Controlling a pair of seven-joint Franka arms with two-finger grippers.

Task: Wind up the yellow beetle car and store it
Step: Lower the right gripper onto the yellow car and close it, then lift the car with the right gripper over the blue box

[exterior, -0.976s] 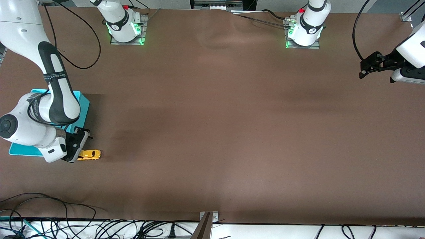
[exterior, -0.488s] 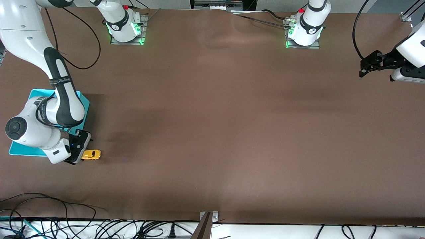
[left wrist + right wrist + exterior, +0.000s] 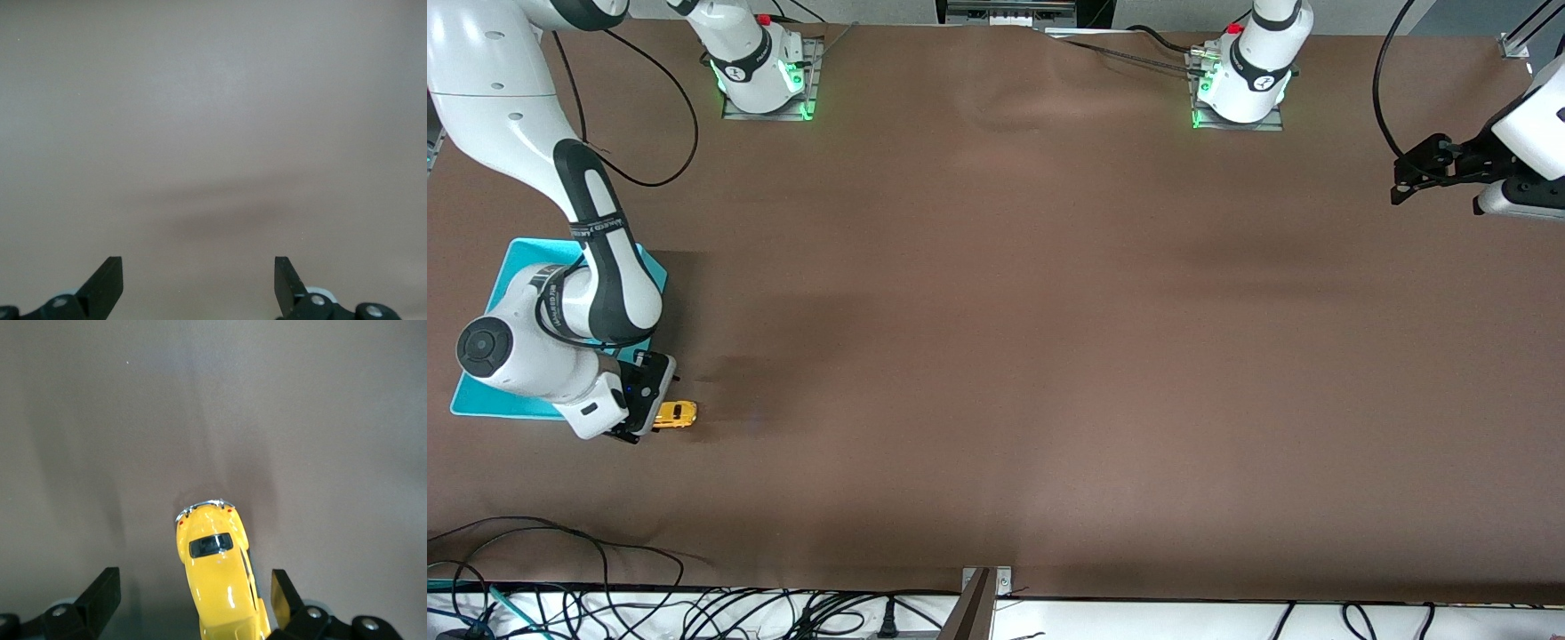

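Observation:
I should grab the yellow beetle car [image 3: 675,414] by its door sides next with my right gripper. Then it can be stored in the turquoise bin.
The yellow beetle car [image 3: 675,414] stands on the brown table just beside the turquoise bin [image 3: 507,267], a little nearer to the front camera. My right gripper [image 3: 647,421] is low over the car's bin-side end. In the right wrist view the car [image 3: 220,577] lies between the open fingers [image 3: 280,593], closer to one finger, apart from both. My left gripper [image 3: 1403,182] hangs open and empty over the table at the left arm's end; the left wrist view shows its fingertips [image 3: 110,280] over bare table.
The turquoise bin is partly hidden under the right arm. Both arm bases [image 3: 760,80] stand at the table's farthest edge. Cables [image 3: 560,578] lie along the edge nearest the front camera.
My right gripper has moved along the car away from the bin, so it covers more of the car. The car has not moved, and the left arm has moved only slightly.

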